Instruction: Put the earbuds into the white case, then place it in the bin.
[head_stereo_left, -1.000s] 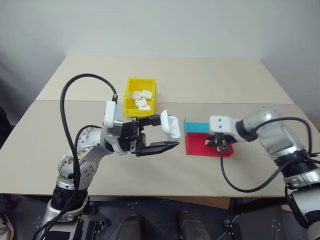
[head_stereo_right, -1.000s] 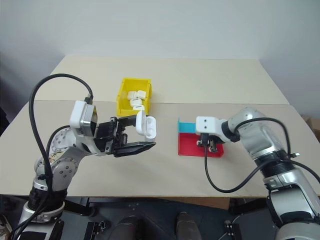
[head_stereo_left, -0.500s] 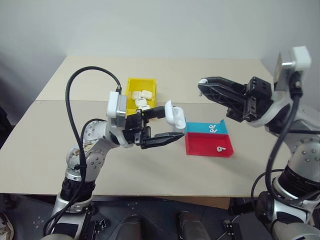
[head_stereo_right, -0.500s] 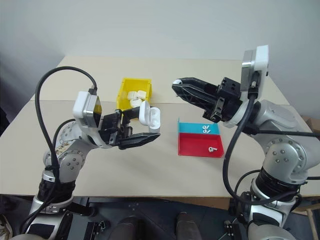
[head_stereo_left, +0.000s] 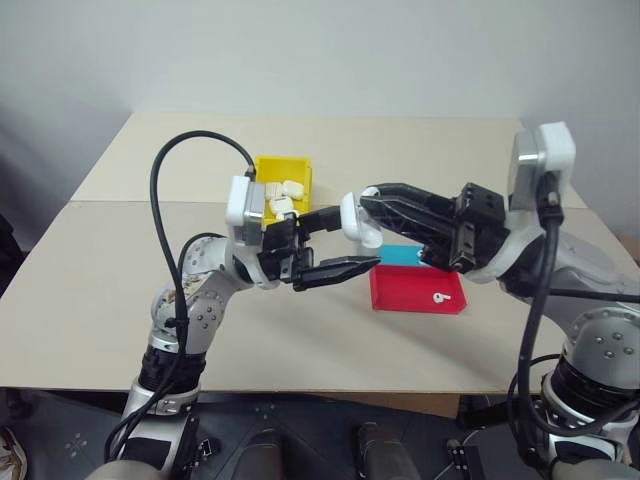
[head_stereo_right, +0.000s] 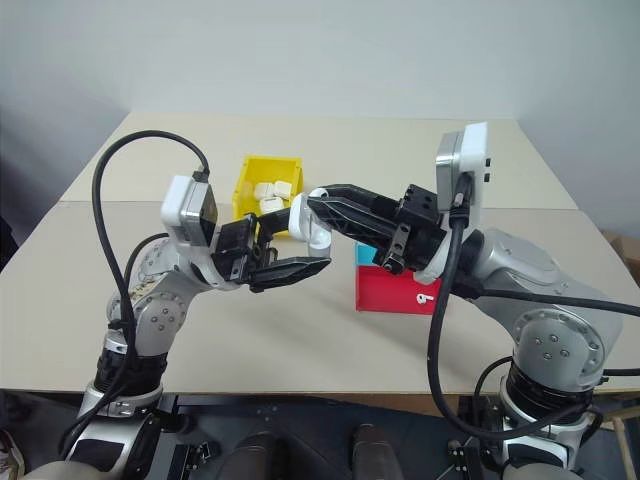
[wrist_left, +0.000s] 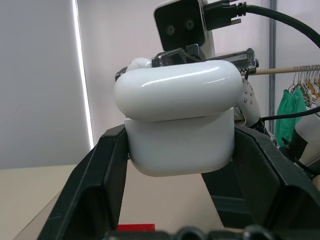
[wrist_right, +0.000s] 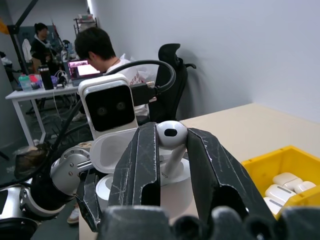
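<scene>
The earbud's stem points into the case's open body and the earbud would remain inside, so it is time for my right gripper to open now.
My left gripper (head_stereo_left: 358, 240) is shut on the white case (head_stereo_left: 353, 222), holding it above the table with its lid flipped open. In the left wrist view the case (wrist_left: 178, 122) sits squeezed between both black fingers. My right gripper (head_stereo_left: 370, 196) points left and meets the open case from the right. It is shut on one of the earbuds (wrist_right: 170, 134), whose stem hangs just over the case's open body (wrist_right: 112, 152). Another earbud (head_stereo_left: 438, 297) lies on the red tray. The yellow bin (head_stereo_left: 262, 172) stands behind the left hand.
The bin holds several other white cases (head_stereo_left: 284, 191). A flat red and teal tray (head_stereo_left: 405, 288) lies on the table under my right arm. People sit at desks in the background of the right wrist view (wrist_right: 102, 47).
My right arm has lifted off the tray and swung up and left, bringing an earbud to the open case. The left gripper has kept its hold on the case and barely shifted.
</scene>
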